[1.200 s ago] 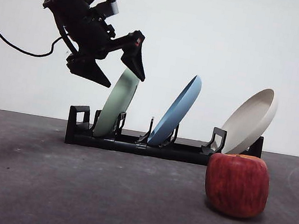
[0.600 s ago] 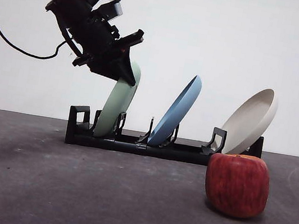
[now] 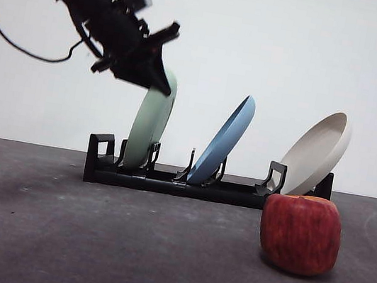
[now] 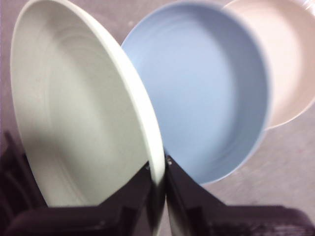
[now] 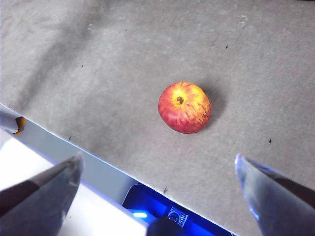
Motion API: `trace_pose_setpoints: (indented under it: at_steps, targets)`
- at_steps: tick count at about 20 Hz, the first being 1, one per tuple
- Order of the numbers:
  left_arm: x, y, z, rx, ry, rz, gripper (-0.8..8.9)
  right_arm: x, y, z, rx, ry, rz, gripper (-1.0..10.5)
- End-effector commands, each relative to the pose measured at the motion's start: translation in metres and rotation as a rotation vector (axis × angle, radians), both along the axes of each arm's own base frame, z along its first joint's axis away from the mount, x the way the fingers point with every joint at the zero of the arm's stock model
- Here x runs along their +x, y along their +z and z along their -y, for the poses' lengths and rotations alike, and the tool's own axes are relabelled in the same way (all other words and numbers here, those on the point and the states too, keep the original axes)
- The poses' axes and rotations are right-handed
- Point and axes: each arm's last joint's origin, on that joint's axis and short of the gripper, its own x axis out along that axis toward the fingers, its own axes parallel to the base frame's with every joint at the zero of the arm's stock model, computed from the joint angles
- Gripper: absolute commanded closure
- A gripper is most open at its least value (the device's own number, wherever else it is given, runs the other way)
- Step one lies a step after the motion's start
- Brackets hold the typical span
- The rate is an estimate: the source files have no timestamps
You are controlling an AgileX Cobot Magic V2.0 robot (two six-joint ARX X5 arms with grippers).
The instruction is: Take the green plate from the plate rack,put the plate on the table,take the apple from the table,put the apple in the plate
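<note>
The apple (image 3: pixel 300 234) has round sides. My right gripper will next grab it by those sides to put it in the green plate (image 3: pixel 149 125).
The green plate (image 3: pixel 149 125) stands nearly upright in the left slot of the black plate rack (image 3: pixel 168 180). My left gripper (image 3: pixel 157 79) is shut on its top rim. In the left wrist view the two jaws pinch the plate's edge (image 4: pixel 152 162), and the plate (image 4: pixel 74 113) fills the left half of that view. The red apple (image 3: pixel 300 234) sits on the dark grey table (image 3: pixel 101 242) at the front right. My right gripper (image 5: pixel 157 169) is open and empty, high above the apple (image 5: pixel 184 107).
A blue plate (image 3: pixel 221 141) leans in the rack's middle slot and a beige plate (image 3: pixel 315 154) in the right slot, close behind the apple. The table's front edge (image 5: pixel 74 157) shows in the right wrist view.
My left gripper closed on the green plate's top rim and rose slightly. The plate now stands more upright and slightly higher. The apple has not moved.
</note>
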Motion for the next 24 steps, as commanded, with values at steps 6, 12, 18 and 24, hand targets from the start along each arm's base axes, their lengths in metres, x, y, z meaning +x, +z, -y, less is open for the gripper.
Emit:
trace_pose_setpoints:
  at_steps: [6,12,18,24]
  targets:
    - [-0.022,0.074,-0.006,0.011,-0.052,0.077,8.22,0.000,0.001,0.000,0.000,0.000,0.006,2.6]
    - [-0.102,0.116,0.000,0.320,-0.126,0.133,8.21,0.000,0.001,0.000,0.001,0.000,0.006,2.6]
    - [-0.173,0.113,0.043,0.659,-0.233,0.112,8.19,0.000,0.001,0.000,0.001,0.000,0.006,2.6]
    - [-0.219,0.032,0.089,0.931,-0.324,0.165,8.19,0.000,0.001,0.000,0.002,0.001,0.006,2.6]
